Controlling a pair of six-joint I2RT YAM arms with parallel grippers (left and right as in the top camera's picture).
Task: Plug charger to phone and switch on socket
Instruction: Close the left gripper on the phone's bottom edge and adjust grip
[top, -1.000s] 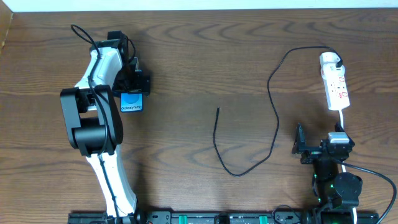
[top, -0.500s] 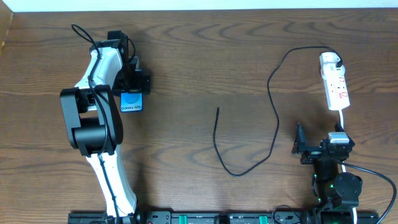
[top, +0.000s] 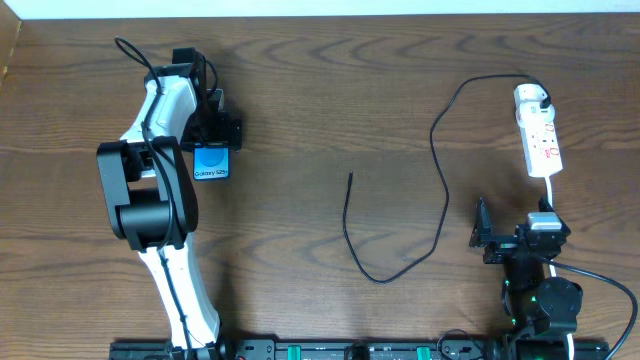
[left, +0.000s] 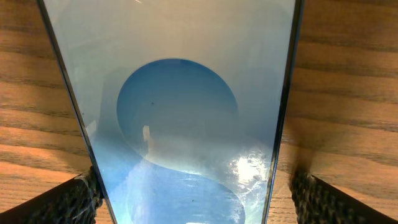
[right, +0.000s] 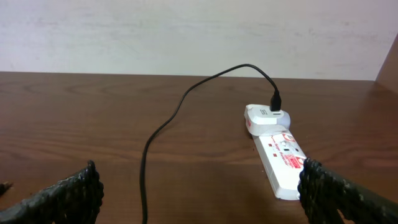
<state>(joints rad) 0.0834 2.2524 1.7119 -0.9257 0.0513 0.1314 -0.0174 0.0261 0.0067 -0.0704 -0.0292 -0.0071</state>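
Observation:
The phone would be caught if my left gripper closed, so it needs to close now: in the left wrist view, its open fingers are down beside the phone's long edges, one against the phone's side.
The phone (top: 211, 163) lies flat on the wooden table at the left, its blue screen up. My left gripper (top: 211, 150) stands open over it; in the left wrist view the phone (left: 180, 112) fills the frame between the fingers (left: 320, 202), with a gap at the right finger. The charger (top: 445, 200), a thin black cable, runs from a white plug on the socket (top: 540, 140) in a loop to its free tip (top: 351, 176) mid-table. My right gripper (top: 515, 228) is open just in front of the socket (right: 280, 162), the cable (right: 163, 127) lying ahead of it, nothing between its jaws.
The left arm (top: 150, 190) stretches from the front edge over the left side of the table. A thick black robot cable (top: 600, 275) curls at the front right. The table's far edge meets a white wall (right: 186, 31).

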